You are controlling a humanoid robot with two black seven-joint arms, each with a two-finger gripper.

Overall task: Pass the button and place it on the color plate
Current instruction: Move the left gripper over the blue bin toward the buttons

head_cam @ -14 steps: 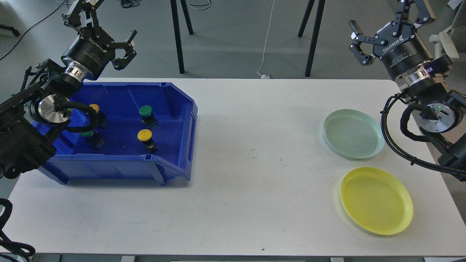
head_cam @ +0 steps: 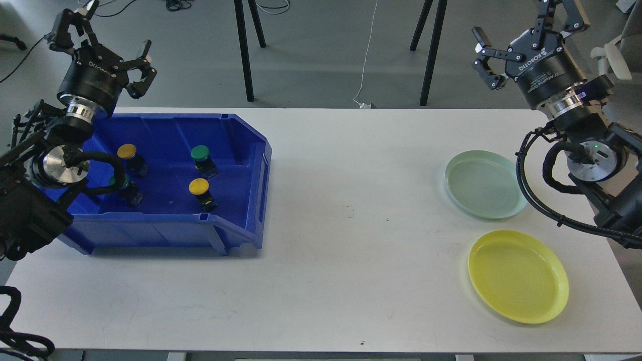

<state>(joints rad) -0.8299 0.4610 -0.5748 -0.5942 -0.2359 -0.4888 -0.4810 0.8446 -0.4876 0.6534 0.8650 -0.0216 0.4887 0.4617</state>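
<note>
My left gripper should grab the front yellow button next, and it should take it by its yellow cap (head_cam: 198, 186). I will then pass the button across for the yellow plate (head_cam: 518, 276).
A blue bin (head_cam: 241, 150) at the left holds several push buttons: a yellow-capped one (head_cam: 127, 151) at the back left, a green-capped one (head_cam: 200, 152), a yellow-capped one (head_cam: 199, 186) in front of it, and a green one (head_cam: 123, 182) partly hidden by my left arm's cable. A pale green plate (head_cam: 485, 184) and a yellow plate (head_cam: 518, 276) lie at the right. My left gripper (head_cam: 103, 42) is open and empty, raised behind the bin's back left corner. My right gripper (head_cam: 521, 27) is open and empty, raised beyond the table's far right edge.
The white table (head_cam: 351, 210) spans the view. Black stand legs (head_cam: 245, 50) rise from the floor behind the table. My left arm's body (head_cam: 30, 200) overlaps the bin's left end; my right arm's cables (head_cam: 551, 200) hang beside the green plate.
</note>
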